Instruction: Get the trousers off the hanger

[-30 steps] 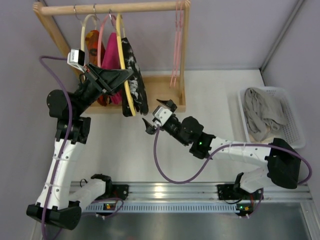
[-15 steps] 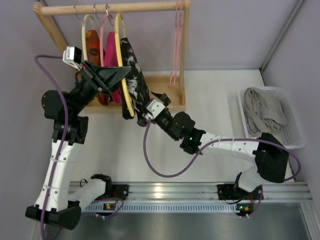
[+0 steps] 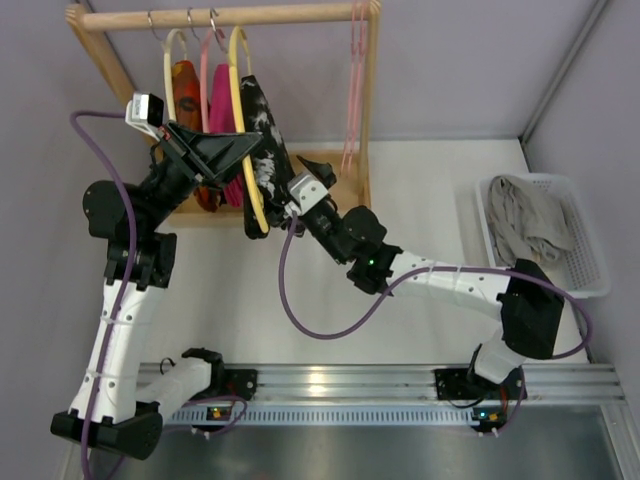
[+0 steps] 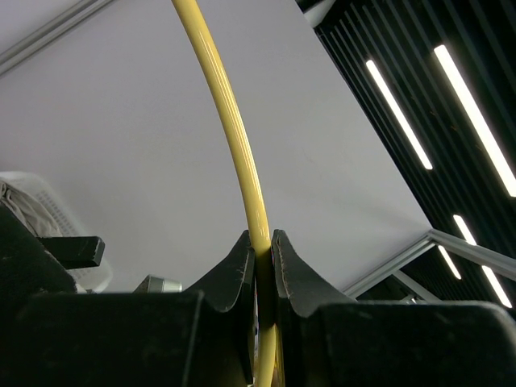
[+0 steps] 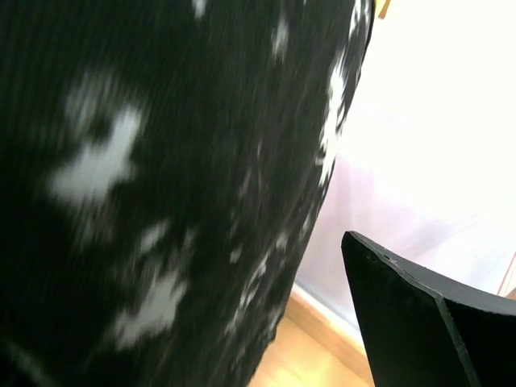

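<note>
The robot's right gripper should pull the trousers [image 5: 161, 201] off the hanger next, gripping them by the side away from the left gripper.
The yellow hanger [image 3: 240, 90] hangs on the wooden rack's bar, and the black trousers with white splotches [image 3: 268, 150] are draped over it. My left gripper [image 3: 238, 150] is shut on the hanger's yellow rod, which the left wrist view shows pinched between the jaws [image 4: 260, 242]. My right gripper [image 3: 303, 188] is open, right against the lower right side of the trousers. In the right wrist view the trousers [image 5: 161, 201] fill the left of the frame. One black finger [image 5: 419, 322] shows at the right; the other finger is hidden.
A cream hanger with an orange garment [image 3: 185, 80] and a pink hanger with a magenta garment [image 3: 220, 100] hang left of the yellow one. Empty pink hangers [image 3: 352, 100] hang at the rack's right end. The wooden rack base [image 3: 335, 200] lies under my right gripper. A white basket [image 3: 590, 270] holds grey cloth at the right.
My right gripper has moved up and to the left, from the open table to the trousers' side. My left gripper shifted slightly up and left with the hanger, then held still.
</note>
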You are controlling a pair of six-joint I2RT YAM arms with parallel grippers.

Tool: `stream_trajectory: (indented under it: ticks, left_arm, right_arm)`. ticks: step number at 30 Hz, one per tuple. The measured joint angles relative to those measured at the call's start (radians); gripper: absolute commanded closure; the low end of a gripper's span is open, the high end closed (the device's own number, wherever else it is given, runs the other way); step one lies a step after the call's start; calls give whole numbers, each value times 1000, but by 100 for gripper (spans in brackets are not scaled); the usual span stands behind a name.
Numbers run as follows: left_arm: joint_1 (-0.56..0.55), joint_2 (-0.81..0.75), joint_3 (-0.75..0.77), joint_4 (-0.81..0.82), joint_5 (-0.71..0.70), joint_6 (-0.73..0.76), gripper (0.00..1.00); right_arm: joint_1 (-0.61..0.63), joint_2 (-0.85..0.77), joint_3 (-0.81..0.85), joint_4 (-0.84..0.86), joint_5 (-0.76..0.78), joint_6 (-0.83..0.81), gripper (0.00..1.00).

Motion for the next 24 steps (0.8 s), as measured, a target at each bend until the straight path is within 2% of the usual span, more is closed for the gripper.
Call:
stream_trajectory:
  ticks: [4, 7, 8, 10, 11, 13, 14, 15, 24]
  left_arm:
    - [0, 0, -3, 3, 0, 0, 100]
    - [0, -1, -6, 6, 0, -1, 100]
    - [0, -2, -8, 7, -2, -2, 100]
    - [0, -8, -19, 13, -7, -2, 100]
    - [0, -10, -24, 15, -9, -2, 100]
    - [-1, -14, -33, 22, -14, -2, 100]
    - [-1, -16, -37, 23, -14, 0, 100]
    - [-1, -18, -42, 25, -14, 0, 100]
    - [-8, -38, -118, 74, -13, 41, 100]
  right_arm:
    - [-2, 23, 37, 11, 3, -15, 7]
    - [-5, 26, 50, 14, 7, -23, 29]
    - [-7, 28, 57, 13, 8, -25, 45]
    - [-13, 31, 72, 6, 8, -21, 61]
    - [-14, 31, 77, 0, 7, -18, 74]
    - [-20, 30, 88, -11, 4, -16, 84]
    - [-22, 27, 89, -17, 2, -14, 96]
    - [-23, 23, 90, -26, -2, -16, 100]
    - [-39, -109, 90, -233, -10, 41, 100]
